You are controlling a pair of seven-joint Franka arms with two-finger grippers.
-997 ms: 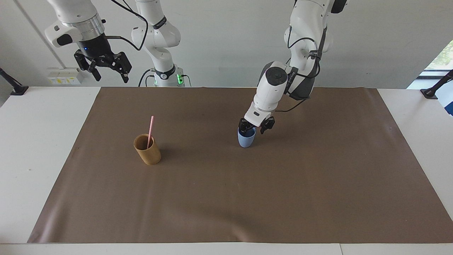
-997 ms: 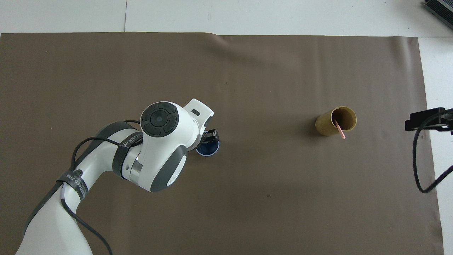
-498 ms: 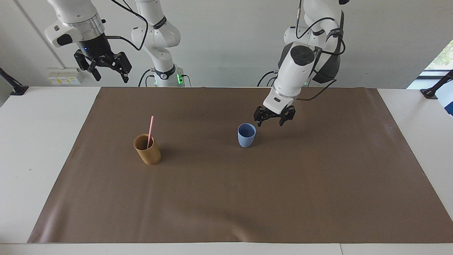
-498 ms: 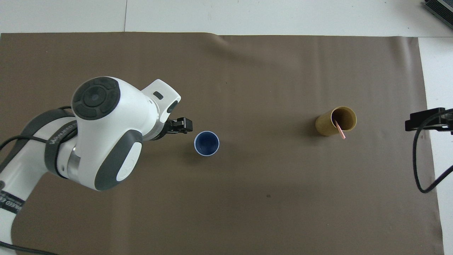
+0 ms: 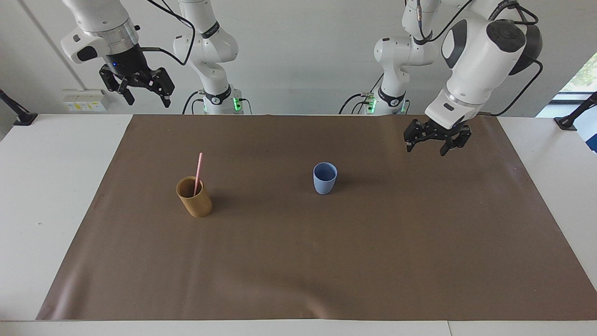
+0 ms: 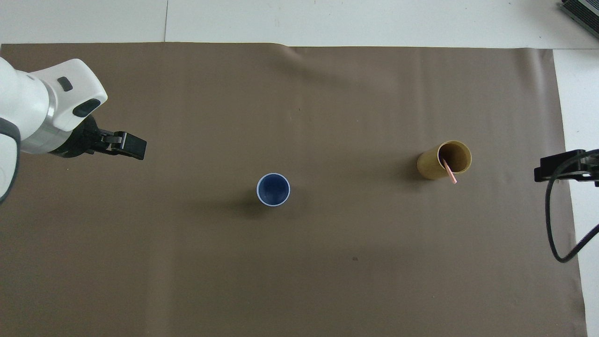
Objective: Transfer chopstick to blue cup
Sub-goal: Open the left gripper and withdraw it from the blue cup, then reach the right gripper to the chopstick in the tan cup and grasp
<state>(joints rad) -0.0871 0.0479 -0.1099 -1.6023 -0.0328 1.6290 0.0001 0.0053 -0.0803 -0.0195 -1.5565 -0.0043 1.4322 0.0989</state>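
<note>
My right gripper grabs the pink straw by its top end (image 6: 453,179) next, to transfer it into the blue cup (image 6: 273,189).
The blue cup (image 5: 325,178) (image 6: 273,189) stands upright on the middle of the brown mat with nothing in it. The pink straw (image 5: 198,171) (image 6: 450,172) leans inside the tan cup (image 5: 194,197) (image 6: 444,161), which stands toward the right arm's end of the table. My left gripper (image 5: 426,149) (image 6: 133,147) hangs open and empty over the mat toward the left arm's end, well apart from the blue cup. My right gripper (image 5: 145,99) (image 6: 560,167) waits open and empty, raised over the mat's edge at the right arm's end.
A brown mat (image 5: 298,261) covers most of the white table (image 5: 56,186). A black cable (image 6: 557,224) hangs from the right arm over the table's edge. Black clamps (image 5: 18,116) sit at the table's corners by the robots.
My left gripper has come off the blue cup, risen and swung toward the left arm's end. The cup stays upright in place. The right arm has barely moved.
</note>
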